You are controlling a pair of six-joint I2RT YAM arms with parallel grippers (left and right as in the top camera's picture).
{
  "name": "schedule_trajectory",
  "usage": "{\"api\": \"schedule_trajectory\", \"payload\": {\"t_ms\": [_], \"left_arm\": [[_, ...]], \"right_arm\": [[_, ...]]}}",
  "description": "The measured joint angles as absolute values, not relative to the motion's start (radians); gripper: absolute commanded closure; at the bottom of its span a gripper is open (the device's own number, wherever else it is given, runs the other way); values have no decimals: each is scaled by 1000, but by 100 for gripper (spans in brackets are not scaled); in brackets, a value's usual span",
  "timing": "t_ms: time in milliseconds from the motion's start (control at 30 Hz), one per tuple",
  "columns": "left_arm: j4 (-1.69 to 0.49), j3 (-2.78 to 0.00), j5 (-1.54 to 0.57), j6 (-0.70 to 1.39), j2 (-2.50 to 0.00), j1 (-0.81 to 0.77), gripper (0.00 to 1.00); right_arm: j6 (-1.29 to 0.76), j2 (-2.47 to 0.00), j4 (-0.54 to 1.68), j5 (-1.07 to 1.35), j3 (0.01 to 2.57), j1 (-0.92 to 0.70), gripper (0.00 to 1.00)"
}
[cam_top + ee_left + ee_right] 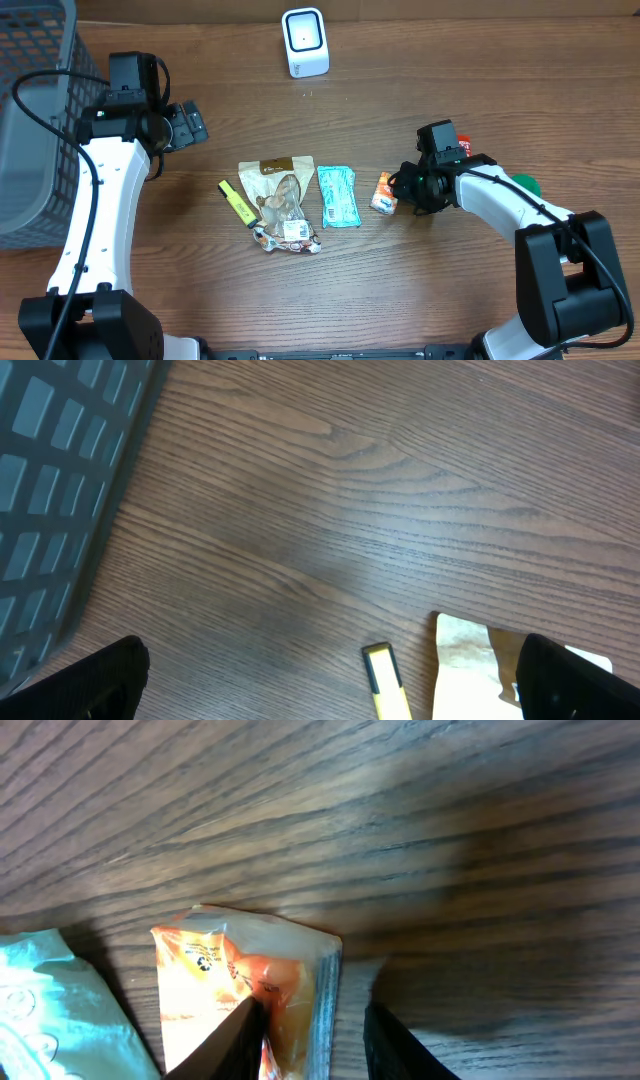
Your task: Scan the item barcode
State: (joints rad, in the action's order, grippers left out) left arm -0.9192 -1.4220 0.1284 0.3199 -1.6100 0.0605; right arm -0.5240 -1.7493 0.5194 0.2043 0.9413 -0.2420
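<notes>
The right gripper grabs the small orange packet by its sealed edge next, which leaves the packet's broad sides uncovered to scan the barcode.
A small orange packet lies flat on the wooden table, right of centre. My right gripper is low over its right edge. In the right wrist view the packet has one finger resting on its top face, and the other finger is on bare wood past the sealed edge, so the jaws straddle that edge with a gap. The white barcode scanner stands at the back centre. My left gripper hovers wide open and empty at the far left.
A grey mesh basket fills the left side, its wall close to the left wrist. A yellow marker, a brown snack bag and a teal packet lie mid-table. A green object sits behind the right arm.
</notes>
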Motion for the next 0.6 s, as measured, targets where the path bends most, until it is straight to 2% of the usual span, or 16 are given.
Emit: {"api": "schedule_trajectory", "payload": {"t_ms": [133,200,367,500,600], "left_arm": [[-919,-1422,128,320,-1610,60,0],[-920,-1422,128,320,-1610,60,0],[-920,-1422,128,320,-1610,60,0],[-920,-1422,128,320,-1610,60,0],[-920,-1422,128,320,-1610,60,0]], "right_arm": [[-525,-1749,542,226,941,-242,68],[-524,-1749,548,233,941,-242,73],[-529,-1747,519,249,925,-242,78],[-532,-1744,513,260,922,-242,95],[-537,-1741,515,263,921,-241,96]]}}
